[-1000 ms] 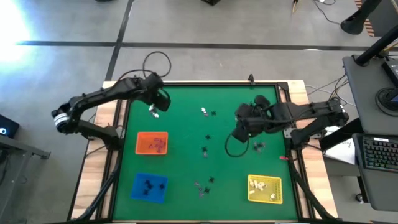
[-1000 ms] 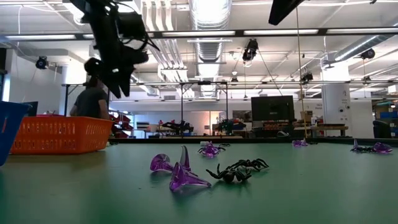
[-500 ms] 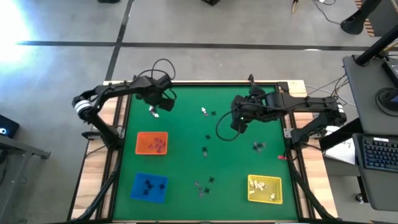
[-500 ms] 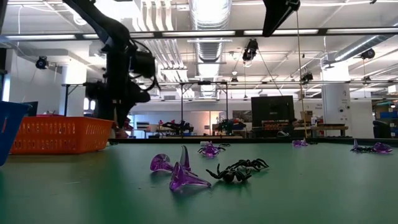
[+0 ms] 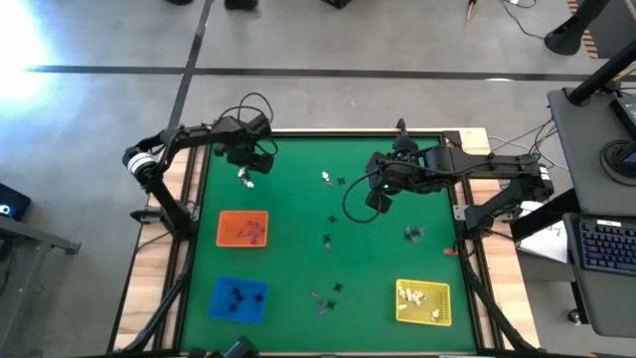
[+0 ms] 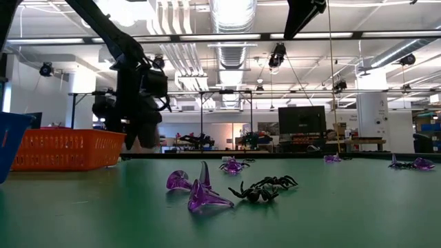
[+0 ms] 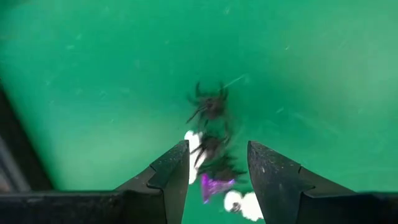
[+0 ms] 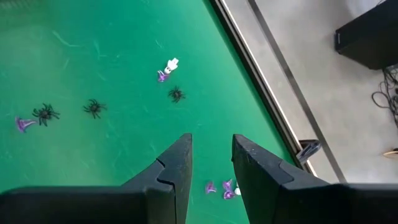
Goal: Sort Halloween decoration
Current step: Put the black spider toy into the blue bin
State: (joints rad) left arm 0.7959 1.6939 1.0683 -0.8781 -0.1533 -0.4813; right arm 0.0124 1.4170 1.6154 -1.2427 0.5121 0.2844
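Note:
My left gripper grabs the black spider by its body (image 7: 212,107) next, to sort the black pieces into the blue tray.
The Halloween decoration is tiny white, black and purple trinkets scattered over the green mat (image 5: 298,259). One small cluster (image 5: 244,177) lies at the far left. My left gripper (image 7: 217,163) points down just above it, open, with black spiders (image 7: 210,107), a purple piece (image 7: 214,185) and white pieces (image 7: 244,203) between and ahead of its fingers. My right gripper (image 8: 211,150) hangs high over the mat's far middle (image 5: 381,191), open and holding nothing. Loose trinkets (image 8: 169,68) lie below it.
An orange tray (image 5: 242,229), a blue tray (image 5: 238,299) and a yellow tray (image 5: 423,302) stand on the mat, each with trinkets inside. More trinkets lie mid-mat (image 5: 328,239), at the near middle (image 5: 326,294) and on the right (image 5: 412,234). A raised frame (image 5: 457,199) borders the mat.
My left gripper has come down from high above the table to just over the far-left cluster, staying open. My right gripper has shifted a little toward the far edge and rolled slightly. No trinket has moved.

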